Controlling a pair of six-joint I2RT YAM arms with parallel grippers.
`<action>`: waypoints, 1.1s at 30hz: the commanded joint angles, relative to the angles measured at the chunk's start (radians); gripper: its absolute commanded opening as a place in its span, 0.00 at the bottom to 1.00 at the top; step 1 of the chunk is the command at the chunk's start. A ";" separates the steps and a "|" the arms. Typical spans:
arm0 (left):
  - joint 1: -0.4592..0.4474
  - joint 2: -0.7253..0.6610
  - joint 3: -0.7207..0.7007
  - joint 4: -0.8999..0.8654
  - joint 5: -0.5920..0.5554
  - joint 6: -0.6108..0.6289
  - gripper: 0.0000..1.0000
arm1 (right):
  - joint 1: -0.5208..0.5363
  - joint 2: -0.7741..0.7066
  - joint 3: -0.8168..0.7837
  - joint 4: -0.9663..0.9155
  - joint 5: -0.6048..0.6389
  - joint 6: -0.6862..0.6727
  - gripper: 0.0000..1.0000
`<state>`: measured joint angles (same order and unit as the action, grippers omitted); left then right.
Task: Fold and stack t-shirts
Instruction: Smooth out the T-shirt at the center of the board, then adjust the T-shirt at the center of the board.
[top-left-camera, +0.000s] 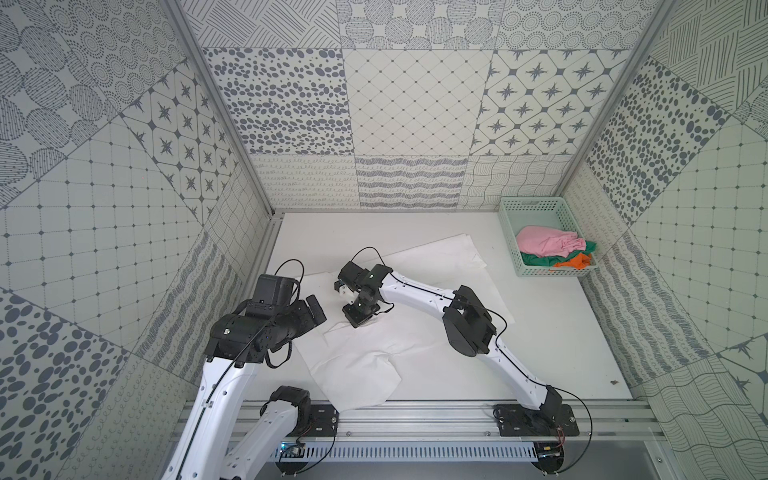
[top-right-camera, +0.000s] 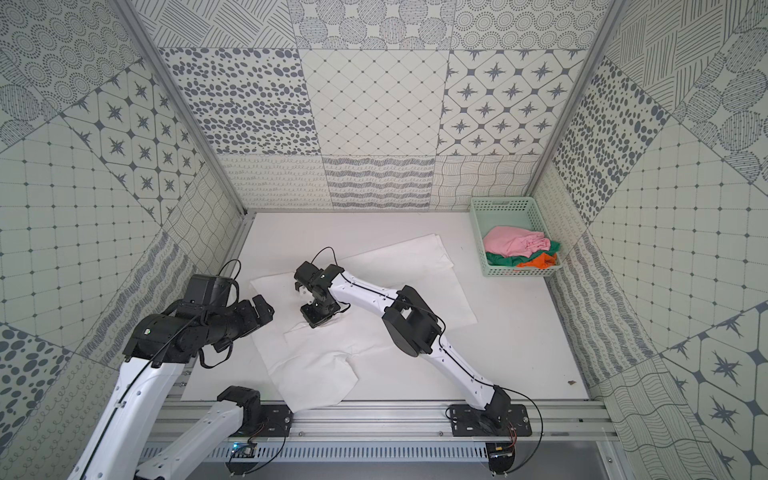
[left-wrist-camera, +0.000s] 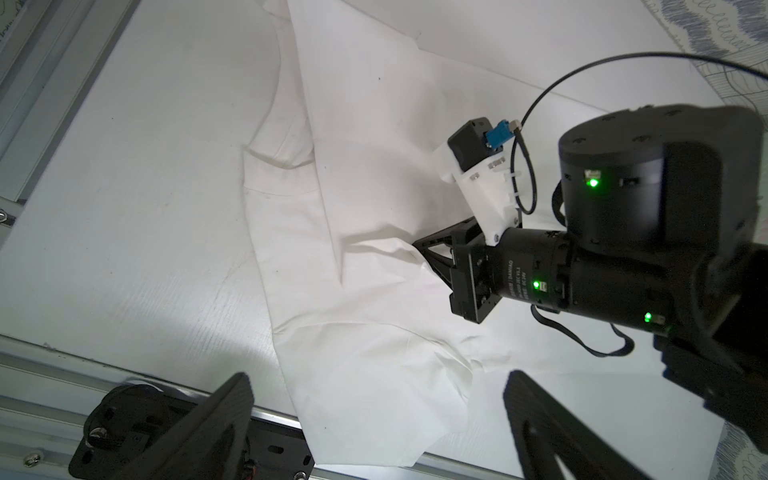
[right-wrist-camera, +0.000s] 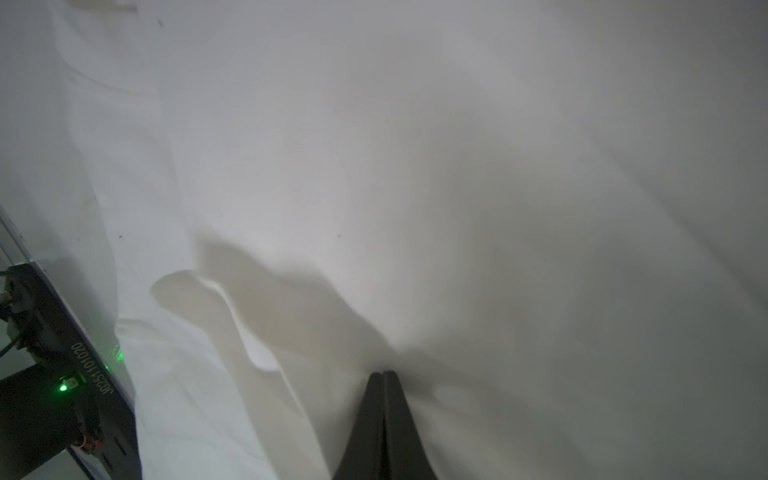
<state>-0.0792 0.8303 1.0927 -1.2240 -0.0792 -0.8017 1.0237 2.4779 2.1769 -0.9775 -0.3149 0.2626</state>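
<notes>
My left gripper presses its closed fingertips down on the white t-shirt's end away from the basket next, to drag the cloth straight for folding.
A white t-shirt (top-left-camera: 365, 365) (top-right-camera: 316, 374) lies spread and creased across the white table, its near corner hanging over the front rail. My right gripper (top-left-camera: 359, 322) (right-wrist-camera: 384, 372) points down onto the middle of it and is shut, pinching a puckered bit of the cloth (left-wrist-camera: 353, 124). My left gripper (top-left-camera: 316, 309) (left-wrist-camera: 378, 376) hovers open over the shirt's left part, with nothing between its fingers. The pink t-shirt (top-left-camera: 544, 245), green t-shirt (top-left-camera: 536, 259) and orange t-shirt (top-left-camera: 575, 262) sit bunched in the basket.
A mint-green perforated basket (top-left-camera: 509, 232) (top-right-camera: 478, 232) stands at the back right corner against the patterned wall. Patterned walls close three sides; an aluminium rail (top-left-camera: 415, 419) with both arm bases runs along the front. Bare table (top-left-camera: 540, 353) shows right of the shirt.
</notes>
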 joint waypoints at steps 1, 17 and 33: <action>0.006 -0.020 -0.013 -0.040 -0.013 0.057 0.98 | 0.031 -0.133 -0.074 -0.010 -0.003 0.023 0.01; 0.006 -0.069 -0.029 0.042 -0.076 -0.086 0.84 | -0.040 -0.538 -0.438 -0.071 0.372 -0.004 0.19; 0.004 0.658 0.102 0.439 -0.096 -0.215 0.00 | -0.252 -0.994 -0.725 0.156 0.295 0.309 0.13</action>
<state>-0.0795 1.3071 1.1156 -0.9207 -0.1154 -0.9432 0.7685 1.4723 1.4933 -0.8455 -0.0246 0.4671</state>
